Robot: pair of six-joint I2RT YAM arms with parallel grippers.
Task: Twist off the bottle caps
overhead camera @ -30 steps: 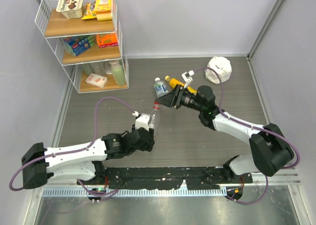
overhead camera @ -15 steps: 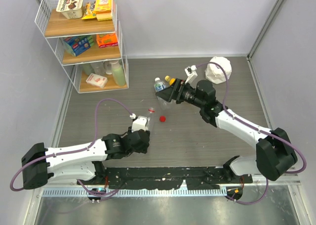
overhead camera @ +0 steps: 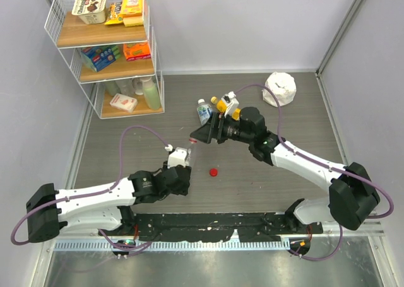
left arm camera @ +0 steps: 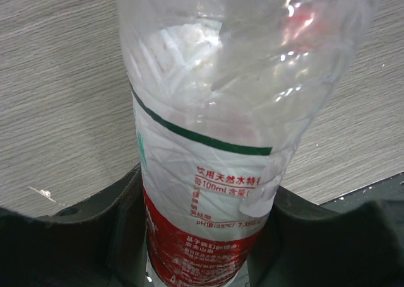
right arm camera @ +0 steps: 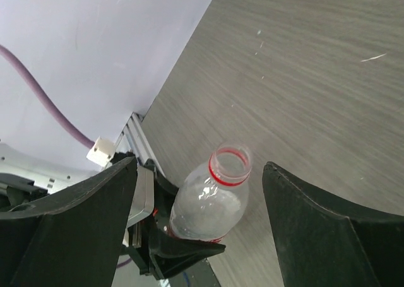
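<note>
My right gripper grabs the clear red-label bottle by its open neck (overhead camera: pixel 193 140) (right arm camera: pixel 230 166) next, since that leaves the bottle's base free to set it upright.
My left gripper (overhead camera: pixel 187 163) is shut on the clear red-label bottle (overhead camera: pixel 192 149), holding it tilted, neck pointing away. Its fingers clamp the label (left arm camera: pixel 208 236). The bottle's mouth (right arm camera: pixel 230 164) is open, with only a red ring on the neck. The red cap (overhead camera: pixel 213 171) lies loose on the table just right of the bottle. My right gripper (overhead camera: pixel 202 135) is open and empty, jaws wide apart (right arm camera: pixel 199 192) on either side of the bottle's mouth. The blue-white label bottle (overhead camera: pixel 204 112) with its white cap on and the yellow bottle (overhead camera: pixel 225 105) with its yellow cap on lie behind the right gripper.
A white wire shelf (overhead camera: pixel 101 50) with snack boxes and bottles stands at the back left. A crumpled white object (overhead camera: pixel 279 88) sits at the back right. A black rail (overhead camera: pixel 208 224) runs along the near edge.
The red cap came off the bottle, dropped to the table and rolled nearer. My right gripper pulled back, then returned left over the bottle's open mouth. The left gripper drew the bottle slightly nearer.
</note>
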